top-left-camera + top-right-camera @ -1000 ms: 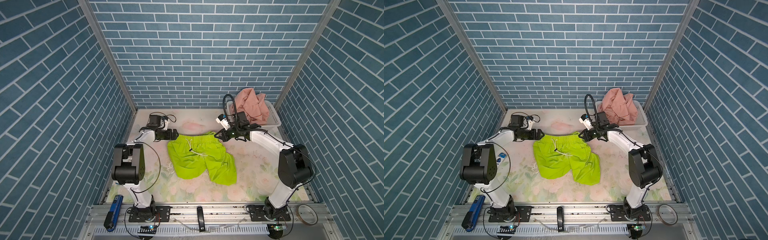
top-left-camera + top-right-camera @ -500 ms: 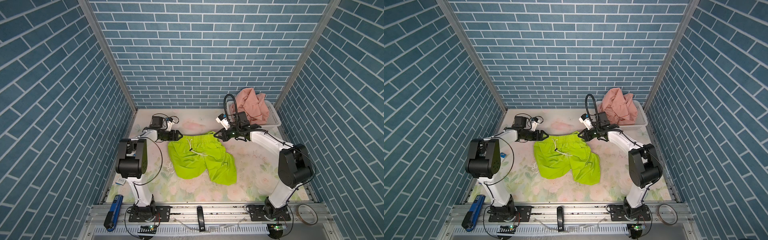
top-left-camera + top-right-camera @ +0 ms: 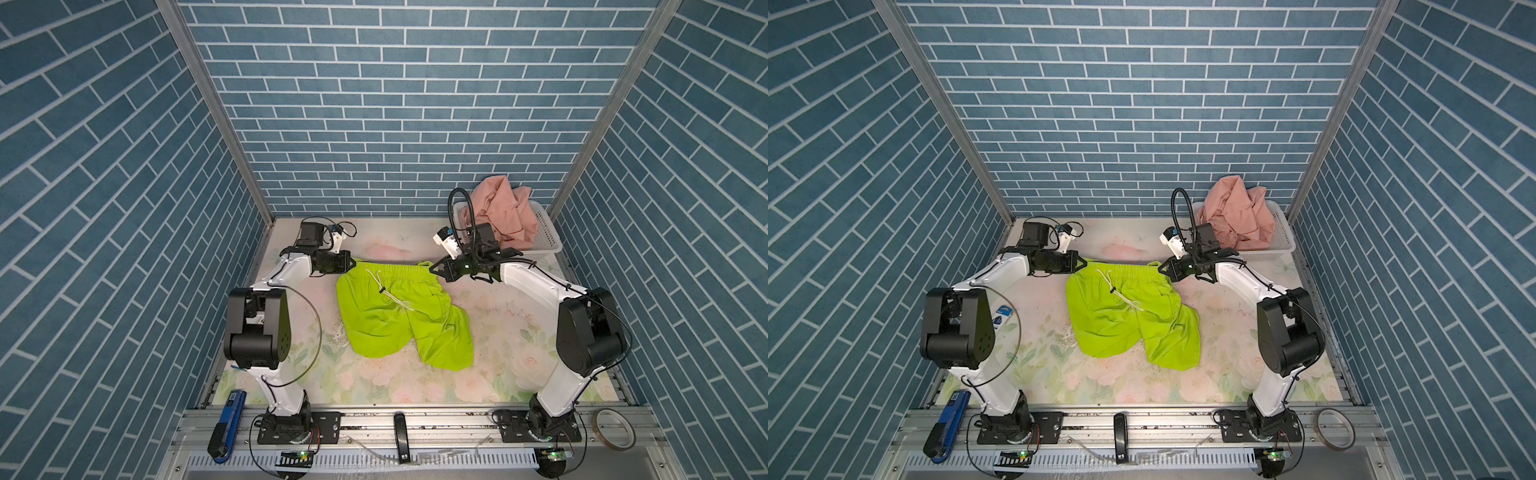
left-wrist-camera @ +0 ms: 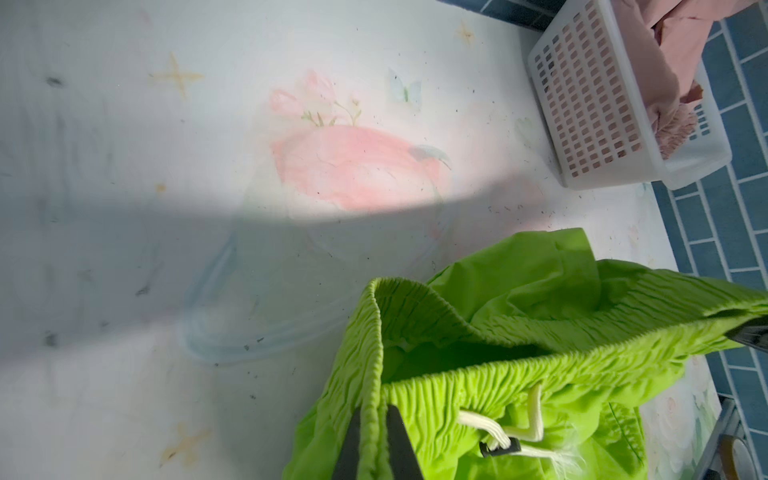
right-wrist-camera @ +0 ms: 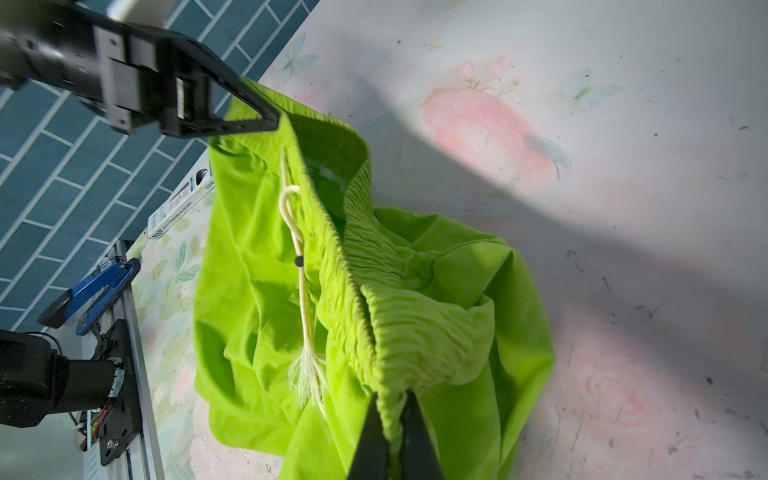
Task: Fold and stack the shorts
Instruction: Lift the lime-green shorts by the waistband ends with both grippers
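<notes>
I need to bring the lime green shorts down toward the back wall before my left gripper lets go of them, because the shorts' waistband [image 3: 393, 269] gapes above the table in my fingers.
The lime green shorts [image 3: 399, 316] [image 3: 1129, 320] lie spread on the flowered table, waistband toward the back wall, white drawstring [image 3: 388, 291] on top. My left gripper [image 3: 353, 262] [image 4: 376, 432] is shut on the left end of the gathered waistband [image 4: 457, 386]. My right gripper [image 3: 432, 268] [image 5: 390, 419] is shut on the right end of the same waistband [image 5: 353, 266], which hangs slightly lifted between the two. The salmon pink shorts [image 3: 503, 212] [image 3: 1237, 212] sit bunched in the white basket [image 3: 548, 241] at the back right.
The white basket [image 4: 590, 104] stands just behind my right arm. A small printed box [image 3: 1003, 314] lies by the left arm. On the front rail are a blue tool [image 3: 226, 424], a black handle [image 3: 400, 432] and a tape roll [image 3: 614, 428].
My left gripper has slid right to the waistband's left end and closed on it, having been open before. The right arm has held still on the other end.
</notes>
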